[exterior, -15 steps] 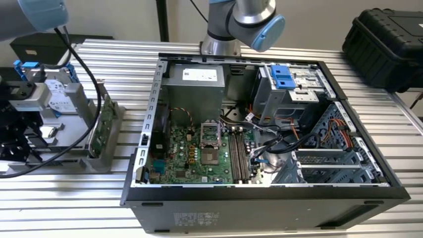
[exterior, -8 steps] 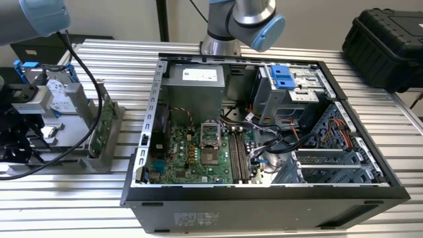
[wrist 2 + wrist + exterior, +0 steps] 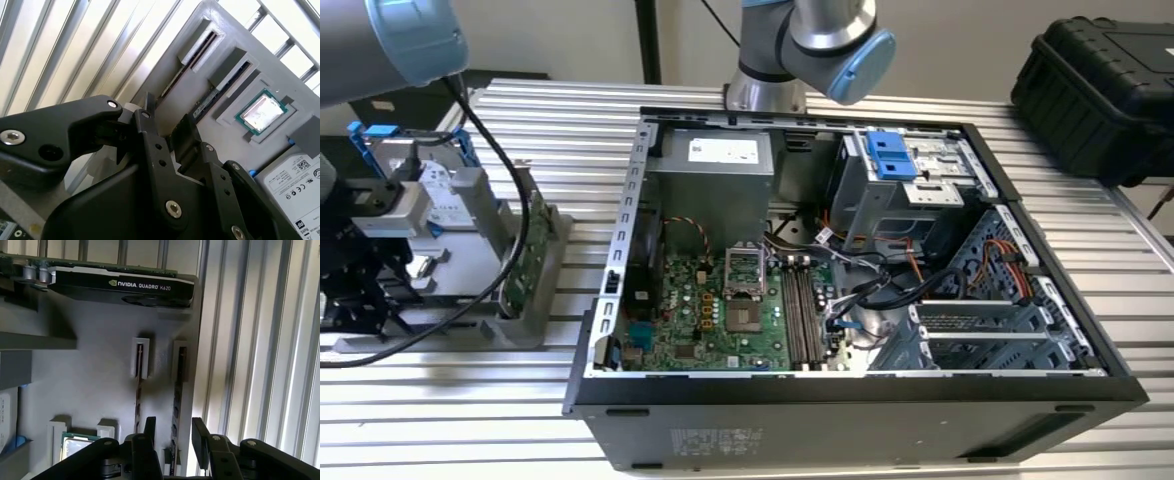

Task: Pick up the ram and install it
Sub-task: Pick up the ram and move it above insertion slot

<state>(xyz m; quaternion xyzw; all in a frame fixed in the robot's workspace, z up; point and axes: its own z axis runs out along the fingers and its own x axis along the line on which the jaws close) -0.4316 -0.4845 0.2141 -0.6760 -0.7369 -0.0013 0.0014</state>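
The grey holder's posts wrap around the ends of the ram between my fingers. My gripper next needs to grab the middle of the ram's long sides to pick it up.
Two rams stand on edge in slots of a grey holder (image 3: pixel 100 370). One ram (image 3: pixel 177 390) is a thin dark stick running down between my fingertips. The other ram (image 3: pixel 138 390) lies in the slot beside it, just outside one finger (image 3: pixel 150 432). My gripper (image 3: pixel 175 437) is open, one black finger on each side of the first stick, and no contact with it shows. In the second wrist view the gripper (image 3: pixel 166 122) hangs over the same slots, and a dark stick edge (image 3: pixel 220 92) shows. The motherboard's long slots (image 3: pixel 801 310) lie inside the open computer case (image 3: pixel 854 400).
The holder (image 3: pixel 540 260) stands at the exterior view's left on a slatted metal table (image 3: pixel 587 110), under the arm's wrist. It also carries a black graphics card (image 3: pixel 120 287), a processor chip (image 3: pixel 261 112) in a recess and a silver drive (image 3: pixel 295 182). A black hard case (image 3: pixel 1101 90) sits at the far right.
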